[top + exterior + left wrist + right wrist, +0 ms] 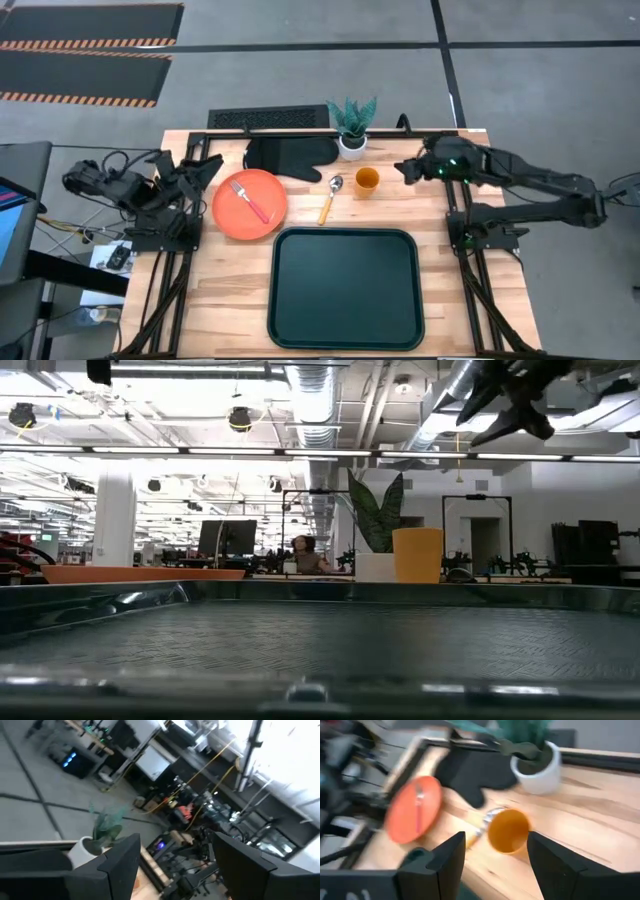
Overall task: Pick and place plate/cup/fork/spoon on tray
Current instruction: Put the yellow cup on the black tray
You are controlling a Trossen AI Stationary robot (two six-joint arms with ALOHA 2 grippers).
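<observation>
My right gripper grabs the orange cup by its rim [367, 170] next. Then my right gripper sets the cup on the tray [345, 288].
The orange-red plate [250, 204] lies on the table left of the dark tray [345, 288], with the red-handled fork [252, 203] lying on it. The spoon [330, 198] lies on the table beside the orange cup [367, 181], which stands upright; the cup also shows in the right wrist view [507, 831] and the low view [417, 554]. My right gripper [405, 169] is open and empty, raised to the right of the cup. My left gripper [205, 165] is open and empty at the table's far left, beyond the plate.
A black oven mitt [290, 156] lies at the far edge, and a white pot with a green plant [352, 128] stands to its right, just behind the cup. The tray fills the near middle of the table.
</observation>
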